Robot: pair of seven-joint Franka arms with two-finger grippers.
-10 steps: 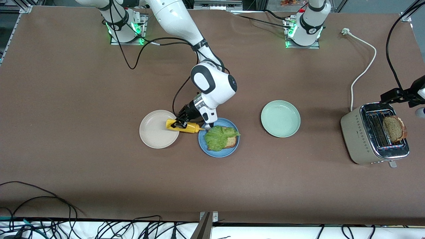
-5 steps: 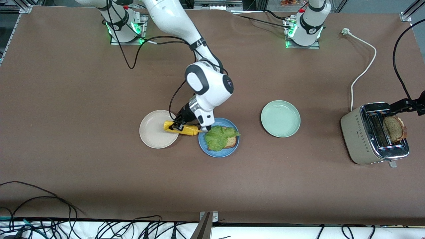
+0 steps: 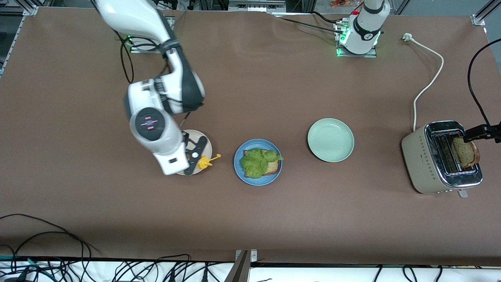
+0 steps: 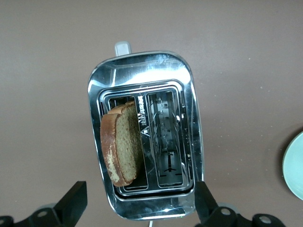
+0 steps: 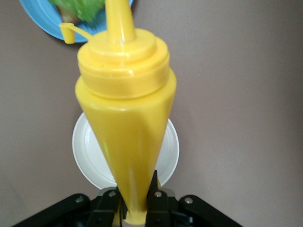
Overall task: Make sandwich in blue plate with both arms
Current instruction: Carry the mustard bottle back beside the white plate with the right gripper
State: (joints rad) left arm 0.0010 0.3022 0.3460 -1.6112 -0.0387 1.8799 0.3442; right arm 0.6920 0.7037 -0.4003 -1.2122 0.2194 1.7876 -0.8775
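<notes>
My left gripper will next grab the bread slice by its crust edge (image 3: 474, 151), to top the sandwich in the blue plate (image 3: 258, 178).
The blue plate (image 3: 258, 178) sits mid-table and holds one bread slice (image 3: 273, 167) with a green lettuce leaf (image 3: 257, 160) on top. The plate's rim (image 5: 42, 21) and the lettuce (image 5: 78, 7) also show in the right wrist view. A second bread slice (image 3: 465, 152) stands tilted in one toaster slot (image 4: 122, 144). My left gripper (image 3: 475, 135) hovers over the toaster, with its fingers (image 4: 73, 208) spread wide and nothing between them. My right gripper (image 3: 194, 156) is shut on a yellow squeeze bottle (image 5: 125, 109) over the beige plate (image 3: 205, 143), nozzle toward the blue plate.
A silver toaster (image 3: 428, 164) stands at the left arm's end of the table, its white cord (image 3: 430, 82) trailing toward the bases. A pale green plate (image 3: 330, 140) lies between the blue plate and the toaster. Cables hang along the table's front edge.
My right arm swung away from the blue plate, carrying the yellow bottle over the beige plate. My left gripper shifted over the toaster, closer above the bread slice.
</notes>
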